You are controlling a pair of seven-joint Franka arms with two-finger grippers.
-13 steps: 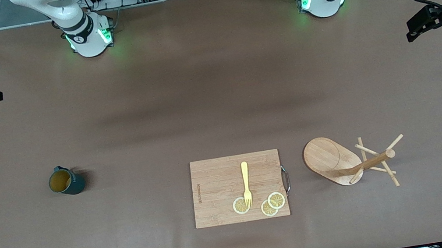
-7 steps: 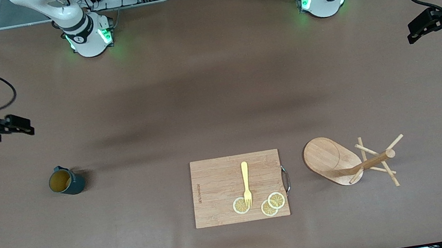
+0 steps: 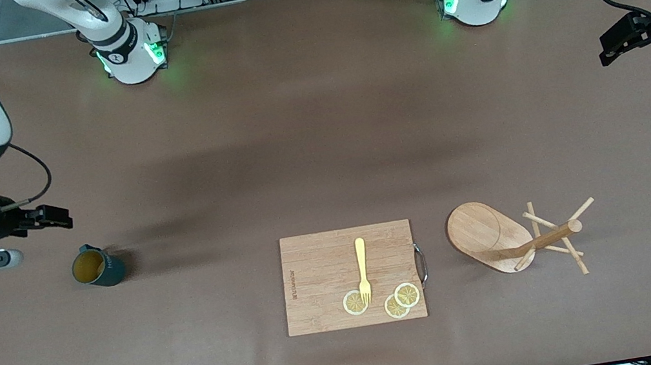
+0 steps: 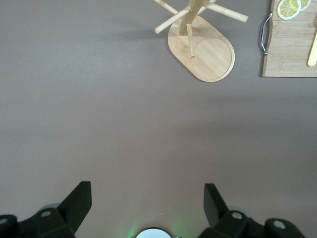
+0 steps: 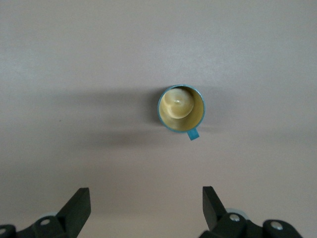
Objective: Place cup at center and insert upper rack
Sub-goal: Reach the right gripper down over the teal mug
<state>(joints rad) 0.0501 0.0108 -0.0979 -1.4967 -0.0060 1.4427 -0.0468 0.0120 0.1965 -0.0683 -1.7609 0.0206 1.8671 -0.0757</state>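
Note:
I should place the cup at the center, so next I should grab it with my right gripper by its rim (image 3: 86, 254) (image 5: 168, 89).
The dark teal cup (image 3: 96, 266) with a yellow inside stands upright on the table toward the right arm's end, and shows from above in the right wrist view (image 5: 181, 109) with its handle (image 5: 192, 134) visible. My right gripper (image 3: 58, 219) hovers open just beside it, over bare table, holding nothing. The wooden upper rack (image 3: 504, 239), with an oval base, post and pegs, rests toward the left arm's end and shows in the left wrist view (image 4: 200, 44). My left gripper (image 3: 611, 49) hangs open and empty over the table's end, well away from the rack.
A rectangular wooden cutting board (image 3: 350, 276) with a metal handle lies between cup and rack, near the front camera. On it are a yellow fork (image 3: 362, 268) and lemon slices (image 3: 402, 301). The board's edge (image 4: 292, 54) shows in the left wrist view.
My right arm has swung in from the table's end and come down toward the cup. The left gripper has barely shifted. Cup, rack and board have not moved.

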